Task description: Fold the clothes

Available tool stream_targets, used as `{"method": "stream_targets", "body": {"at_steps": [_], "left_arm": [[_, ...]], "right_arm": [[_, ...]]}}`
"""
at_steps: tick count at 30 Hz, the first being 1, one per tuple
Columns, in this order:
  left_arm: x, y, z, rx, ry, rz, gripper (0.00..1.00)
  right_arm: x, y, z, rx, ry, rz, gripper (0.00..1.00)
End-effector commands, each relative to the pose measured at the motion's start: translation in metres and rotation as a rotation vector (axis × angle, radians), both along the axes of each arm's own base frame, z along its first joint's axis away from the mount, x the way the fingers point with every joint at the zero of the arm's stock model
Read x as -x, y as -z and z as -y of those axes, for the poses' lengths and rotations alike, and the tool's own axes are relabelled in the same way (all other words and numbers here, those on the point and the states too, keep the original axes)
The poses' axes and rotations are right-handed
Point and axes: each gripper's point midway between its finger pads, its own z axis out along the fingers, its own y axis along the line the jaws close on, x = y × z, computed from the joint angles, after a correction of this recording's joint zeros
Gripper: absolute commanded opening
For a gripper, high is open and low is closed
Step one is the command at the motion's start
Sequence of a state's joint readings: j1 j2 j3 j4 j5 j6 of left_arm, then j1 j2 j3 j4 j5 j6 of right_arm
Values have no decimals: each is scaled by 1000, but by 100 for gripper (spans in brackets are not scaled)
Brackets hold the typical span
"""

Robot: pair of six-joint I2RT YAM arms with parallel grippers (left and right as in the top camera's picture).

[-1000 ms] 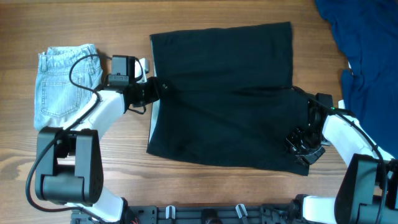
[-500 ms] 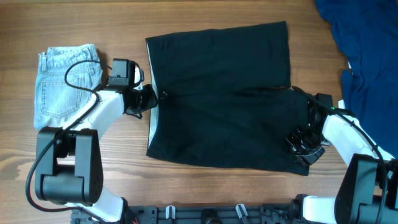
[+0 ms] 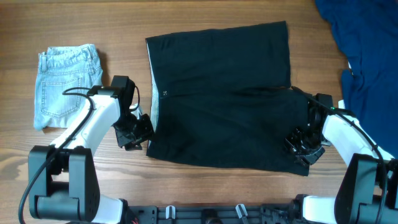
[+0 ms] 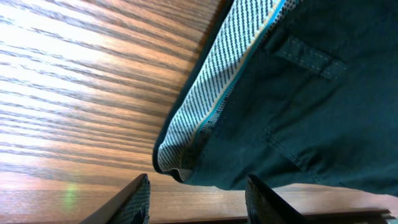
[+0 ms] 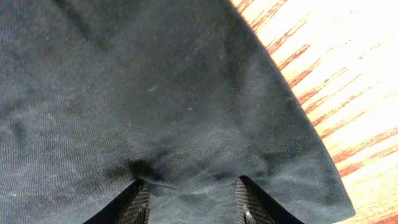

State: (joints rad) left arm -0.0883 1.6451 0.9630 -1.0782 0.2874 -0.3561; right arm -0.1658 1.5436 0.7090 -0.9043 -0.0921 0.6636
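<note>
I should grip the black shorts [image 3: 221, 93] by the near leg hem with my right gripper next, so I can fold the near leg over onto the far leg.
Black shorts [image 3: 221, 93] lie flat in the middle of the table, waistband to the left. My left gripper [image 3: 138, 132] is open beside the near-left waistband corner. In the left wrist view the waistband's dotted lining [image 4: 199, 118] curls just ahead of the open fingers [image 4: 199, 202], apart from them. My right gripper [image 3: 303, 144] is open and presses down on the shorts' near-right leg hem; the fingertips [image 5: 193, 202] rest on dark cloth [image 5: 143, 87] in the right wrist view.
Folded light-blue denim shorts [image 3: 65, 84] lie at the far left. A pile of blue clothing [image 3: 364, 50] fills the right edge and far right corner. Bare wood lies along the front edge.
My left gripper let go of the waistband's middle and moved toward the front to the near-left corner. The shorts shifted slightly left. The right gripper has not moved.
</note>
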Motion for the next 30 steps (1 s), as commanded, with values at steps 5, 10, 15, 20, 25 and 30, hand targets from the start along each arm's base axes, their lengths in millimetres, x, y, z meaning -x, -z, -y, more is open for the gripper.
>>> {"method": "stream_targets", "body": {"at_steps": [5, 10, 15, 20, 25, 30], "left_arm": [[29, 21, 22, 136, -95, -72, 48], [32, 37, 20, 117, -147, -58, 43], [40, 39, 10, 54, -154, -90, 45], [22, 46, 2, -8, -208, -26, 39], [16, 47, 2, -3, -208, -1, 4], [15, 36, 4, 12, -200, 33, 4]], "right_arm": [[7, 5, -7, -46, -24, -21, 46], [6, 5, -6, -45, -24, -17, 46], [6, 5, -6, -45, -24, -16, 46], [5, 5, -6, -44, -24, -13, 46], [6, 5, -7, -46, -24, -18, 46], [8, -9, -8, -61, -48, -43, 45]]}}
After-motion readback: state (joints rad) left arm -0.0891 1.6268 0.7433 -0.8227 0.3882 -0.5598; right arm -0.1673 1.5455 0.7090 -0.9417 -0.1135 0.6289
